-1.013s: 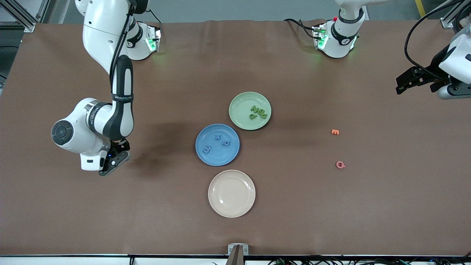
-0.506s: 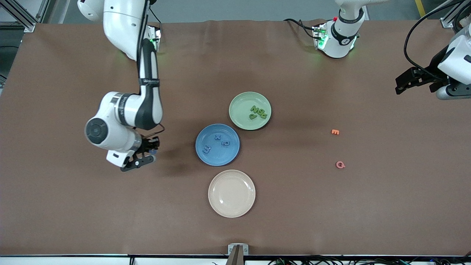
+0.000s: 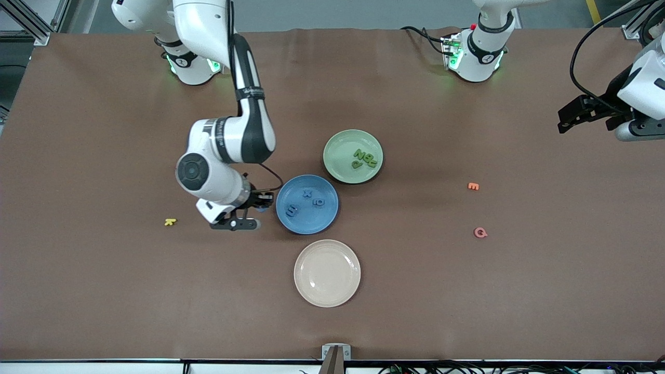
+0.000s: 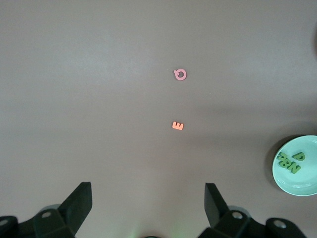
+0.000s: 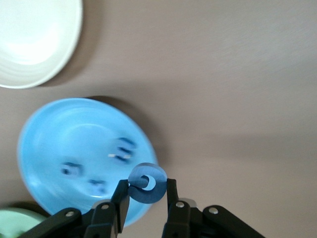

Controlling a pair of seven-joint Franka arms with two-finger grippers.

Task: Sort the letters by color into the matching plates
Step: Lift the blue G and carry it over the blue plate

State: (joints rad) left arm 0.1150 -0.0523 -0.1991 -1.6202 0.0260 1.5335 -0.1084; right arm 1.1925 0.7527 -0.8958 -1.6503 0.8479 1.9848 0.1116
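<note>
The blue letter hangs above and short of the blue plate's rim, so it is too early to release. My right gripper moves the letter over the plate, before releasing it.
My right gripper (image 3: pixel 258 206) (image 5: pixel 147 192) is shut on a round blue letter (image 5: pixel 147 182) and hangs over the table at the rim of the blue plate (image 3: pixel 306 222) (image 5: pixel 64 134), on the side toward the right arm's end. Three blue letters (image 3: pixel 307 194) lie in that plate. The light green plate (image 3: pixel 343 148) (image 4: pixel 303 182) is close to the blue one and is farther from the front camera. It holds several green letters (image 3: pixel 364 157) (image 4: pixel 291 161). My left gripper (image 3: pixel 569 118) (image 4: pixel 147 187) waits open and empty over the left arm's end of the table.
A cream plate (image 3: pixel 327 291) sits nearer the front camera than the blue one. A yellow letter (image 3: pixel 170 222) lies toward the right arm's end. An orange E (image 3: pixel 473 186) (image 4: pixel 177 126) and a pink Q (image 3: pixel 480 232) (image 4: pixel 180 75) lie toward the left arm's end.
My right arm has swung from the right arm's end of the table to the blue plate's rim with the blue letter. The yellow letter has come into view. The left arm stayed still.
</note>
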